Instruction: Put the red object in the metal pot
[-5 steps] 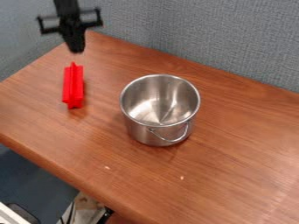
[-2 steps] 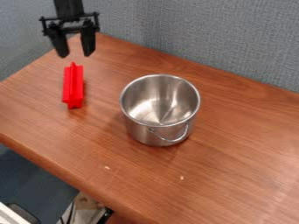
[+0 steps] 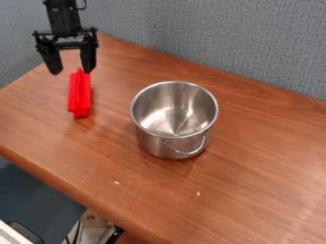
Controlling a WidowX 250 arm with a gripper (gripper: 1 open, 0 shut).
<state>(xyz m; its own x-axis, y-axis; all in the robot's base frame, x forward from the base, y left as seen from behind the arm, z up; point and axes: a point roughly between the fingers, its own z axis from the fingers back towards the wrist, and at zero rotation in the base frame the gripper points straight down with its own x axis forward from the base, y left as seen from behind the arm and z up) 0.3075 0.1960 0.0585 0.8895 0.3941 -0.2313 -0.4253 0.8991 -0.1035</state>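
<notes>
My gripper's open fingers are still above the far end of the red block [image 3: 80, 74] on the wooden table. My gripper should go down first and then close on the block.
The red object [image 3: 80, 94] is a long bright red star-shaped bar lying on the wooden table [image 3: 242, 172] at the left. Just above its far end hangs my black gripper [image 3: 71, 67], pointing down with its two fingers spread wide and nothing between them. One fingertip [image 3: 88, 65] overlaps the bar's top end in the picture; whether it touches I cannot tell. The metal pot [image 3: 176, 118] stands to the right of the bar, shiny and round, and nothing shows inside it. A thin wire handle sits on its near side.
The table's left edge runs close to the red bar, with dark floor below. A grey wall stands behind the table.
My gripper went from shut to wide open. It also came down and to the left, closer to the red bar's far end. Bar and pot stayed put.
</notes>
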